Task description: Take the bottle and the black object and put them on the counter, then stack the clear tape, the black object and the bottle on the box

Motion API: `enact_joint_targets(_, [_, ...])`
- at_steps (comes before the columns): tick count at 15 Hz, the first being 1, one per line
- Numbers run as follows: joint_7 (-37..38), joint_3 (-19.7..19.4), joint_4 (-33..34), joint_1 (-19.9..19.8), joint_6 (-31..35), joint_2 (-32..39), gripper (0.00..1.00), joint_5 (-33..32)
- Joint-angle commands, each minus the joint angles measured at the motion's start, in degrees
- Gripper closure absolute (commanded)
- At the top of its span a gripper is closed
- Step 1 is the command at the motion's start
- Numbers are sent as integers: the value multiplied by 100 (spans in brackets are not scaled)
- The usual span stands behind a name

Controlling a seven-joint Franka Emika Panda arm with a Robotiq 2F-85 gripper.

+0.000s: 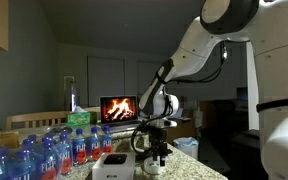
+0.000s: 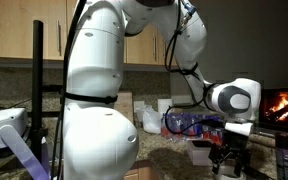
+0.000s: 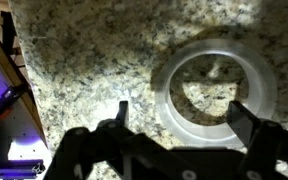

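Note:
My gripper should come down to the clear tape [image 3: 212, 95] from above and grab the tape's rim with one finger inside the tape's ring. This leaves the tape's bottom free to stack flat.
The clear tape [image 3: 212, 95], a pale see-through ring, lies flat on the speckled granite counter [image 3: 84, 60] in the wrist view. My gripper [image 3: 182, 115] hangs open just above it. The left finger is outside the ring and the right finger is over its right rim; nothing is held. In both exterior views the gripper [image 1: 154, 152] [image 2: 230, 160] points down close to the counter. The white box [image 1: 114, 165] sits beside it. A slim dark bottle [image 2: 285, 150] stands further off. I cannot make out the black object.
Several clear water bottles with blue and red labels [image 1: 44, 150] [image 2: 189, 122] crowd the counter beside the box, with a green tissue box behind. A screen showing a fire [image 1: 119, 108] glows at the back. The counter edge runs at the wrist view's left [image 3: 14, 100].

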Motion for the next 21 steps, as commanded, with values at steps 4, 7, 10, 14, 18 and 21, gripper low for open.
enact_joint_targets(4, [-337, 51, 30, -107, 91, 313, 0, 366])
enact_joint_targets(7, [-411, 93, 129, -78, 25, 453, 0, 429])
enact_joint_targets(10, [-349, 115, 159, -58, 40, 452, 26, 347])
enact_joint_targets(14, [-158, 92, 152, -9, 137, 386, 53, 100])
enact_joint_targets(18, [-178, 107, 128, 11, 167, 309, 79, 56])
enact_joint_targets(21, [-233, 161, -13, 55, 200, 91, 93, 4])
